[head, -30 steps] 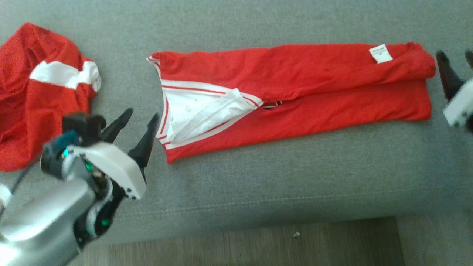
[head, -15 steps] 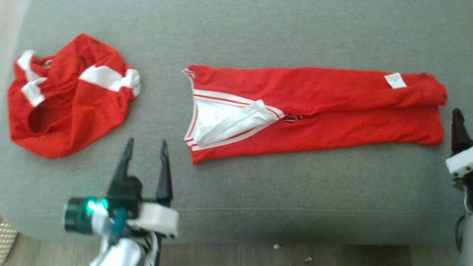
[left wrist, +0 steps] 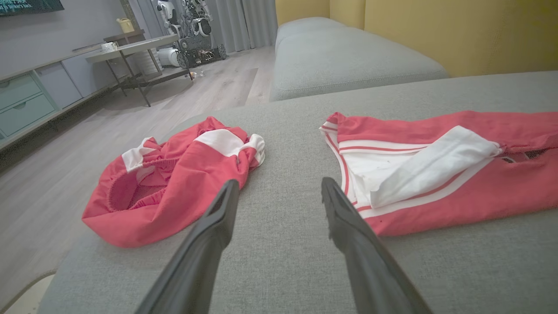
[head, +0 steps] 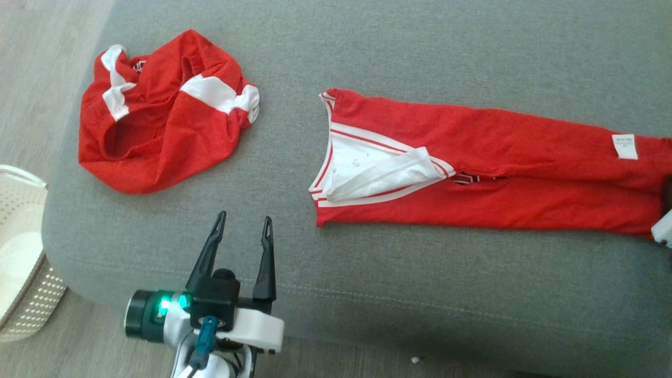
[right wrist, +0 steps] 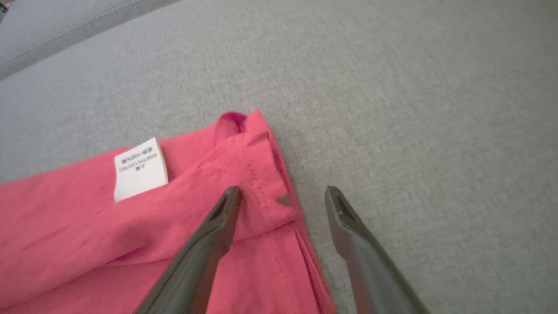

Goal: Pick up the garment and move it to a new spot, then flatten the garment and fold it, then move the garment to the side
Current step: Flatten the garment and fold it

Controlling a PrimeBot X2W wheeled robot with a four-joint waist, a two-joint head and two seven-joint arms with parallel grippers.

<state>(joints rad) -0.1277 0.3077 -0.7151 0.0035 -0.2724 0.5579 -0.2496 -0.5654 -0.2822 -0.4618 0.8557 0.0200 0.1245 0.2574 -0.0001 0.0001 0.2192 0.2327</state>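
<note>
The red garment needs to be folded in on itself, so my right gripper should next pick it up by its bunched hem [head: 660, 151] beside the label [head: 625, 146].
The garment [head: 488, 173], red with a white-trimmed neck [head: 367, 170], lies folded into a long strip across the grey sofa cushion [head: 420, 283]. A white label [head: 625, 146] marks its right end. My left gripper [head: 244, 227] stands open near the cushion's front edge, left of the neck end and apart from it. In the left wrist view the left gripper [left wrist: 279, 192] points between the garment [left wrist: 436, 174] and a crumpled one. My right gripper [right wrist: 283, 192] is open over the hem corner [right wrist: 248, 170], one finger above cloth, the other above bare cushion, near the label [right wrist: 140, 170].
A second red and white garment [head: 163, 115] [left wrist: 174, 179] lies crumpled at the cushion's far left. A pale perforated basket [head: 21, 262] stands on the wooden floor to the left. My right arm's pale housing [head: 662, 232] shows at the right edge. More sofa and furniture stand beyond.
The head camera has swung left, bringing the whole crumpled garment and the basket into view. My left gripper has drawn back from the neck end and straightened. Both grippers stay open.
</note>
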